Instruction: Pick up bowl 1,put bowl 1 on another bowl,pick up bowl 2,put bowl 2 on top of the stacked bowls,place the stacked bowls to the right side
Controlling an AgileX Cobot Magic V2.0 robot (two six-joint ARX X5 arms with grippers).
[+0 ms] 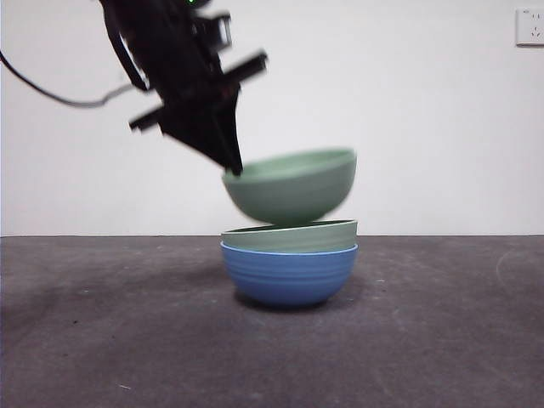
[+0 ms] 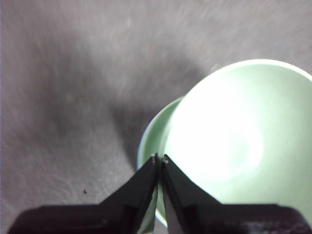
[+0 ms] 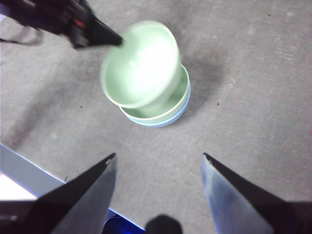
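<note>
The stacked bowls need to go to the side. My right gripper will grab them by their rim (image 1: 352, 228) (image 3: 186, 93) to place them there.
A blue ribbed bowl (image 1: 289, 274) stands at the table's middle with one sage-green bowl (image 1: 289, 236) nested in it, only that bowl's rim showing. A second sage-green bowl (image 1: 293, 187) hangs tilted just above them, held by its left rim. My left gripper (image 1: 231, 161) is shut on that rim, seen close up in the left wrist view with the jaws pinched on the bowl (image 2: 234, 136). The right wrist view shows the held bowl (image 3: 141, 63) over the blue bowl (image 3: 181, 111). My right gripper (image 3: 158, 158) is open, high above the table and apart from the bowls.
The dark grey table (image 1: 102, 340) runs to both sides of the bowls. A white wall with a socket (image 1: 529, 25) is behind. The table's near edge (image 3: 29, 170) shows in the right wrist view.
</note>
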